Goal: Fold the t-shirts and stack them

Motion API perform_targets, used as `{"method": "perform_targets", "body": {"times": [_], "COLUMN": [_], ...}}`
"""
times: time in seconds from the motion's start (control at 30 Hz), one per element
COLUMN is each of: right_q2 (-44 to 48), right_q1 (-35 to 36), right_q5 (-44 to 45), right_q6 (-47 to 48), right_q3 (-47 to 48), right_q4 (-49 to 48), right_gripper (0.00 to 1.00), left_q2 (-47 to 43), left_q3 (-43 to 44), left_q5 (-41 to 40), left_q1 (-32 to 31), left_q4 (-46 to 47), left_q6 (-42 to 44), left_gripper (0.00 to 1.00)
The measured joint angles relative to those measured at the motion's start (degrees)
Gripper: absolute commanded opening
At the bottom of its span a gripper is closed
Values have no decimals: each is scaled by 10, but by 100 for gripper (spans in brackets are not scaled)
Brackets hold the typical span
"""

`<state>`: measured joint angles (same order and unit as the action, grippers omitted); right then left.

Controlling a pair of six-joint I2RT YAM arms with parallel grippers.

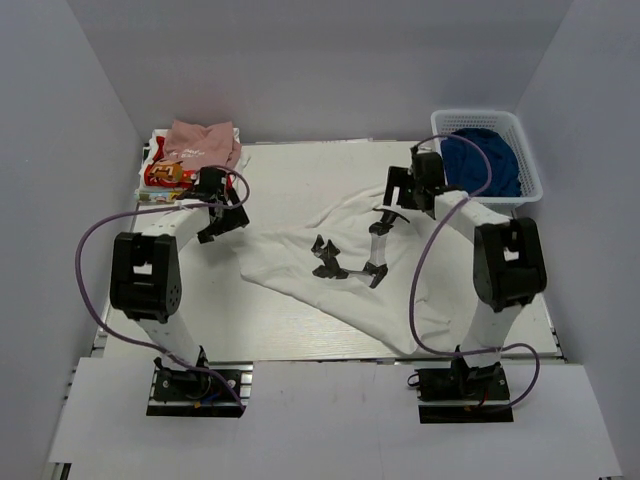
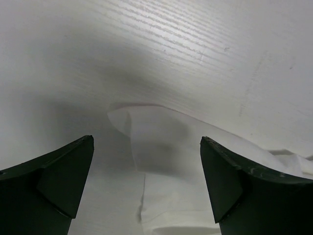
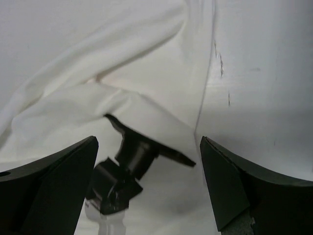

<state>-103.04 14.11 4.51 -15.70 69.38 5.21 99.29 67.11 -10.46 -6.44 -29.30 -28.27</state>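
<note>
The right gripper grips the white t-shirt's far corner [image 1: 403,211] [image 3: 183,133] next, opposite my left gripper's corner, to spread the shirt flat for folding.
A large white t-shirt [image 1: 330,275] with a black robot-arm print [image 1: 350,255] lies crumpled across the table's middle. A pale pink shirt [image 1: 205,143] lies folded at the back left on a shirt with red-yellow print [image 1: 165,174]. My left gripper [image 1: 228,217] is open and empty above the white shirt's left corner [image 2: 146,142]. My right gripper [image 1: 400,193] is open and empty above the shirt's upper right part, with the print [image 3: 132,161] between its fingers.
A white basket [image 1: 528,160] holding blue cloth [image 1: 480,160] stands at the back right. Grey walls close the table on three sides. Purple cables loop from both arms.
</note>
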Motion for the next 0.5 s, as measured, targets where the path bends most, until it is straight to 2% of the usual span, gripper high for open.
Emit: {"method": "perform_targets", "body": {"times": [0.2, 0.33, 0.4, 0.43, 0.47, 0.5], "right_q2": [-125, -195, -237, -258, -279, -296], "right_q1": [-2, -4, -5, -6, -6, -7], "right_q5": [27, 47, 57, 64, 72, 77], "right_q6": [8, 8, 5, 4, -1, -4], "right_q3": [133, 213, 273, 303, 334, 359], "right_q4": [13, 39, 63, 73, 87, 99], "right_gripper": [91, 91, 91, 91, 91, 91], "left_q2": [77, 104, 120, 126, 130, 135], "left_q3": [19, 52, 72, 79, 84, 87], "left_q5": [25, 39, 43, 47, 52, 57], "left_q1": [0, 0, 0, 0, 0, 1], "left_q4": [11, 28, 34, 40, 44, 48], "left_q6": [3, 3, 3, 2, 1, -2], "left_gripper": [98, 88, 77, 68, 50, 37]}}
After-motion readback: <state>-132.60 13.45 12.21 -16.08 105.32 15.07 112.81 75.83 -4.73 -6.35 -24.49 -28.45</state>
